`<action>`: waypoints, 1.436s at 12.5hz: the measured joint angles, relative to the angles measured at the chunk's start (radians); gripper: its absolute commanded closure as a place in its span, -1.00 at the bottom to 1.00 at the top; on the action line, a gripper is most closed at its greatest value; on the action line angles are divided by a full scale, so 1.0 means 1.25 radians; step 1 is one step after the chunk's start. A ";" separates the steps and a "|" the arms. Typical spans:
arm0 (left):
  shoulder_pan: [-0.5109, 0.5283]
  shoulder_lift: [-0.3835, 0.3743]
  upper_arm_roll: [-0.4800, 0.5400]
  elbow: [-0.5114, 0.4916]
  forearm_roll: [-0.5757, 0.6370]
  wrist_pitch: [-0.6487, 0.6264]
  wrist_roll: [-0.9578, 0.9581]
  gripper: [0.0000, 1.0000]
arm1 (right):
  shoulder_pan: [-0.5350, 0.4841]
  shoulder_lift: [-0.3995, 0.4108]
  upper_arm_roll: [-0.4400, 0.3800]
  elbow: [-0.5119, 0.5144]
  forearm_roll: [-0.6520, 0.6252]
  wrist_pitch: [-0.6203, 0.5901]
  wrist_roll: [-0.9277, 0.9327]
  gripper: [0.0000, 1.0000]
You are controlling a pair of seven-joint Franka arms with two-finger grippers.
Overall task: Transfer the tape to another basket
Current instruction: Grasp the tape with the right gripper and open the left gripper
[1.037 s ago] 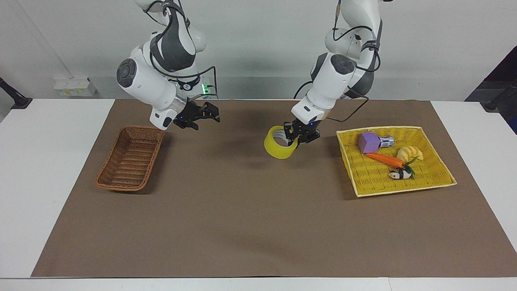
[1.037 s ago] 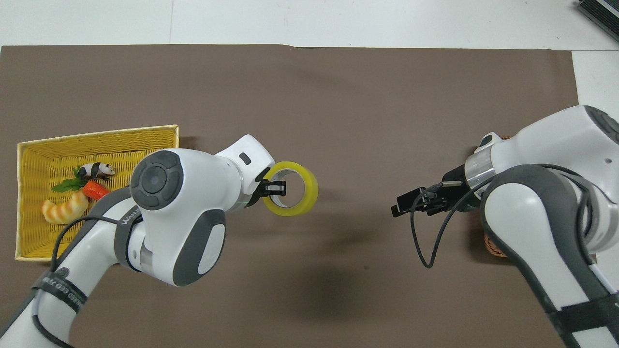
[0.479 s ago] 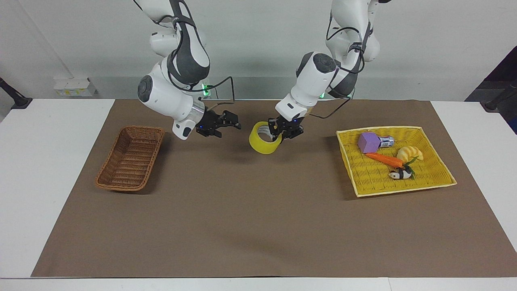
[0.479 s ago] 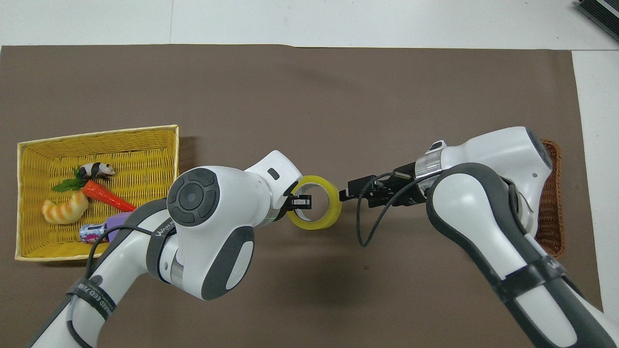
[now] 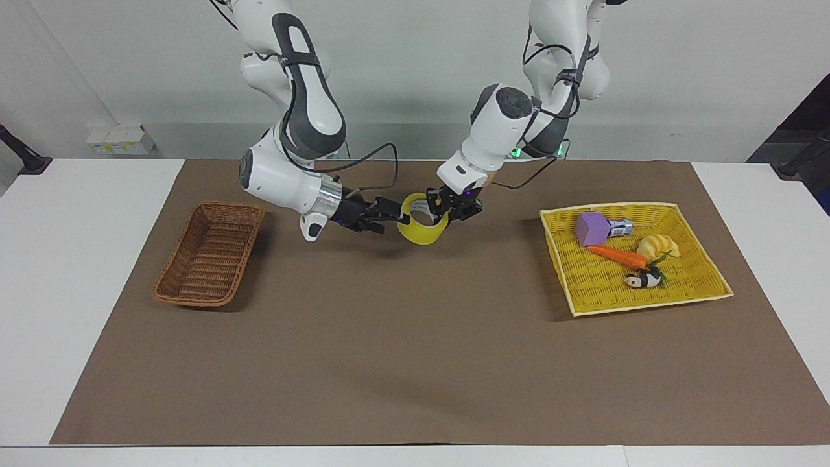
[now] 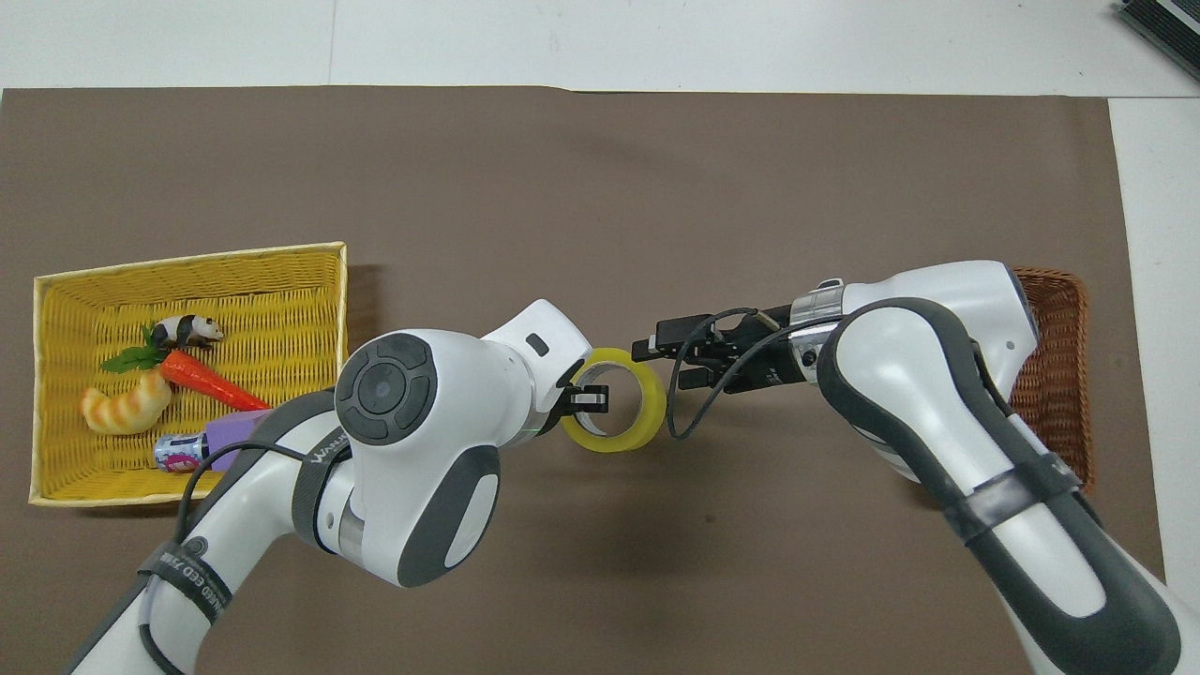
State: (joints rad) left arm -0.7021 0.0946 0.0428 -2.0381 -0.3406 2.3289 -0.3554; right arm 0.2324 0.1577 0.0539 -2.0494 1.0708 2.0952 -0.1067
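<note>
My fingers stop at the yellow tape's outer edge point(image 6: 653, 377), short of its open center, so closing now would miss. My right gripper moves toward the center first.
The yellow tape point(image 5: 421, 235) is a roll held in the air over the middle of the brown mat. My left gripper point(image 5: 446, 215) is shut on its rim, with one finger inside the ring, as the overhead view point(image 6: 589, 400) shows. The tape point(image 6: 621, 442) faces upward there. My right gripper point(image 5: 391, 220) is open, with its fingertips at the tape's rim on the side away from the left gripper point(image 6: 661, 364); I cannot tell if they touch it. The dark-brown wicker basket point(image 5: 224, 206) stands empty at the right arm's end, partly hidden under the right arm in the overhead view point(image 6: 1078, 309).
The yellow basket point(image 5: 609, 207) at the left arm's end holds a purple block point(image 5: 591, 228), a carrot point(image 5: 616, 256), a croissant point(image 5: 658, 245) and a panda figure point(image 5: 643, 279). A brown mat point(image 5: 415, 363) covers the white table.
My left gripper carried the tape toward the right arm's end. My right gripper moved away from the wicker basket and came up to the tape.
</note>
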 measured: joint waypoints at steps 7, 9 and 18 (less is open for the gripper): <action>0.000 0.001 0.000 -0.001 0.000 0.007 -0.001 1.00 | 0.026 -0.001 -0.001 -0.018 0.001 0.004 -0.031 0.03; 0.000 0.006 0.000 -0.005 -0.001 0.007 -0.001 1.00 | 0.029 -0.003 -0.001 -0.020 0.000 0.005 -0.041 0.31; 0.000 0.007 0.008 0.003 -0.005 0.015 -0.009 -1.00 | 0.031 -0.003 -0.001 -0.030 -0.007 0.005 -0.054 1.00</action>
State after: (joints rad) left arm -0.7021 0.1031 0.0522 -2.0347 -0.3469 2.3473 -0.3670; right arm 0.2708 0.1546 0.0525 -2.0867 1.0620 2.1013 -0.1743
